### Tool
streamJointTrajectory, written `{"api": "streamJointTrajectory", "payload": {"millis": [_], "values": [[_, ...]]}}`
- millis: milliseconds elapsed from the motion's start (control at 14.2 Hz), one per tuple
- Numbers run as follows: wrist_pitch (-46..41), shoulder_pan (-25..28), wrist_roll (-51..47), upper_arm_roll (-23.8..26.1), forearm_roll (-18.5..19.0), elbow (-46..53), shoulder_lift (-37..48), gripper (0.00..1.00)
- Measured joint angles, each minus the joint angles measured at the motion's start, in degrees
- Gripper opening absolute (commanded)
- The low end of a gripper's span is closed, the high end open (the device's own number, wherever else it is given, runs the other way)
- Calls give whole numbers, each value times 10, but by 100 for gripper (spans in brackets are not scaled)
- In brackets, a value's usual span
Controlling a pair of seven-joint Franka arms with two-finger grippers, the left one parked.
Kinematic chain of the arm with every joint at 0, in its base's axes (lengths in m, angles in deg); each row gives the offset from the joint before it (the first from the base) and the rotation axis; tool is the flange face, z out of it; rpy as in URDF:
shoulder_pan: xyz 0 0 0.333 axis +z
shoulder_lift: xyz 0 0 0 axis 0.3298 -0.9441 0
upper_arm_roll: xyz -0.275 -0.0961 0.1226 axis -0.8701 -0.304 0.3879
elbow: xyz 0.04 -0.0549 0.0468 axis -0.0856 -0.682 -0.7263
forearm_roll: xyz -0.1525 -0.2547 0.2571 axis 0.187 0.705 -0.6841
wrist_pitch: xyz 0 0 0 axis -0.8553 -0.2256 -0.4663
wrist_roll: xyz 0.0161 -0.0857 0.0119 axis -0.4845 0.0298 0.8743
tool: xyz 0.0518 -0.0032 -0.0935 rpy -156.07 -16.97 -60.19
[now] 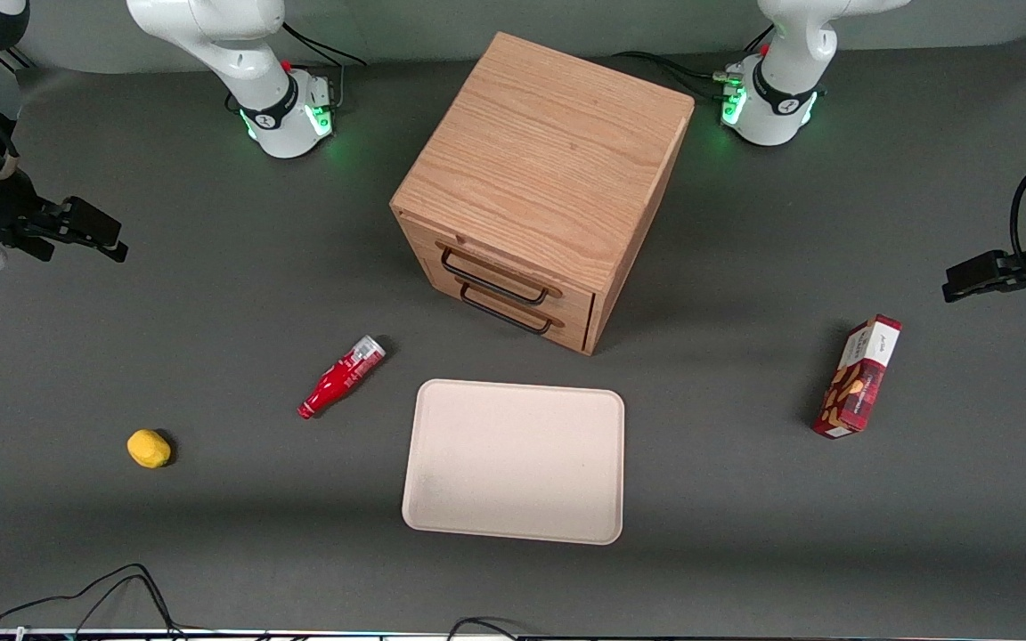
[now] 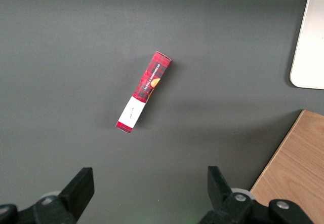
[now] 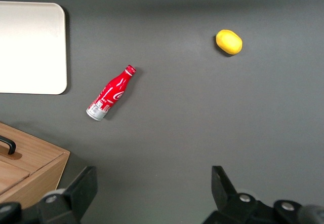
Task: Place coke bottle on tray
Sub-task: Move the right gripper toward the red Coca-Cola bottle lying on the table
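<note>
The coke bottle should be grabbed next by its lower body (image 1: pixel 355 365) with my right gripper, so that it can be put on the tray (image 1: pixel 515 459).
The coke bottle (image 1: pixel 342 375) lies on its side on the dark table beside the tray, its red cap pointing toward the front camera and its silvery base toward the cabinet. It also shows in the right wrist view (image 3: pixel 111 92). The beige tray (image 1: pixel 515 459) lies flat in front of the cabinet's drawers, with nothing on it; two rounded corners of it show in the right wrist view (image 3: pixel 30 46). My right gripper (image 1: pixel 94 235) hangs high above the working arm's end of the table, farther from the front camera than the bottle. It is open and empty (image 3: pixel 154 188).
A wooden cabinet (image 1: pixel 540 182) with two black-handled drawers stands mid-table, farther from the camera than the tray. A yellow lemon (image 1: pixel 149 448) lies toward the working arm's end. A red snack box (image 1: pixel 858 377) lies toward the parked arm's end. Cables run along the table's near edge.
</note>
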Motion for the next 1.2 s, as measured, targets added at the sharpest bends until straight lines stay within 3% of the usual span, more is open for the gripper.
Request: {"api": "streamJointTrajectory", "payload": {"millis": [844,1195], "values": [[2,14,7,25,1,2,-26,100],[60,15,-156,73,1,1,-101,100]]}}
